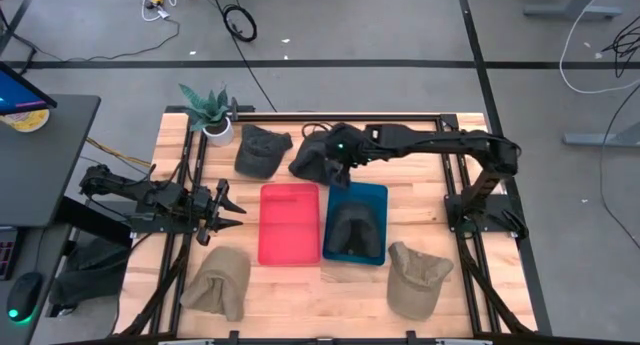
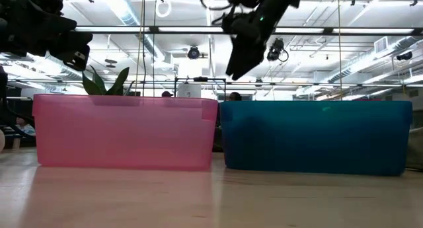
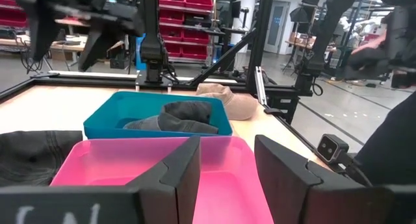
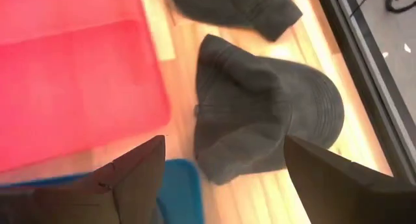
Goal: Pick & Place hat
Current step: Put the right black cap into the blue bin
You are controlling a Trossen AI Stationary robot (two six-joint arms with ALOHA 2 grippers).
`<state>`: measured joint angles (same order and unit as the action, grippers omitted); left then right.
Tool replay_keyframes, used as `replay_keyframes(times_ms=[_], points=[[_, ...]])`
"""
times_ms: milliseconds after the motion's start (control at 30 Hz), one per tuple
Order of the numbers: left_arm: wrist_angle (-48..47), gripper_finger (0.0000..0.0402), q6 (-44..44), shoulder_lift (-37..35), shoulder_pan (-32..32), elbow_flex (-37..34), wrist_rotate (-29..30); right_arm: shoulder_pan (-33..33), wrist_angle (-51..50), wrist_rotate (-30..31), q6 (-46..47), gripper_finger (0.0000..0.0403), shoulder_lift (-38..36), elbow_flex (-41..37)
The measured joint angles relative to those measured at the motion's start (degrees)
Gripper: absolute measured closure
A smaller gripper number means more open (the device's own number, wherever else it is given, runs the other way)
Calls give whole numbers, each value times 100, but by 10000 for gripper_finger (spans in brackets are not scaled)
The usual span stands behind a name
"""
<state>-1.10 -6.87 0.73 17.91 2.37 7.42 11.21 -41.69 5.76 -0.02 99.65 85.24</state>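
My right gripper grabs the hat's top [image 4: 276, 107] beside the hat's edge next, to place the second dark grey hat in the blue bin.
Two dark grey hats lie near the far edge, one [image 1: 262, 150] by the plant and one [image 1: 312, 157] right of it. My right gripper [image 1: 333, 170] hovers open above the second hat [image 4: 260, 120], its fingers standing to either side of it without touching; the low view shows this gripper [image 2: 241, 53] well above the bins. A third dark hat [image 1: 355, 227] rests inside the blue bin [image 1: 381, 193]. Tan hats lie at the near left [image 1: 218, 282] and near right [image 1: 418, 278]. My left gripper [image 1: 235, 207] waits open at the left, facing the pink bin [image 3: 214, 185].
The pink bin [image 1: 290, 223] and the blue bin stand side by side mid-table. A potted plant [image 1: 212, 113] sits at the far left corner. The black frame rail [image 4: 364, 62] runs close behind the dark hats. Bare wood shows between the bins and the near edge.
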Motion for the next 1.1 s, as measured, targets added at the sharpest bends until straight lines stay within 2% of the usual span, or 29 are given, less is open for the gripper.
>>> replay_keyframes(times_ms=[200,367,633,833,1100], points=[[-4,252,-1,0,0,0,0,231,370,-6,-46,87,587,269],[2,252,0,0,0,0,0,447,663,243,-81,87,1013,340],[2,252,0,0,0,0,0,891,684,68,-49,87,1617,342],[4,252,0,0,0,0,0,1055,929,-32,-460,89,1892,345],[2,252,0,0,0,0,0,1184,922,-23,-205,140,2068,345]])
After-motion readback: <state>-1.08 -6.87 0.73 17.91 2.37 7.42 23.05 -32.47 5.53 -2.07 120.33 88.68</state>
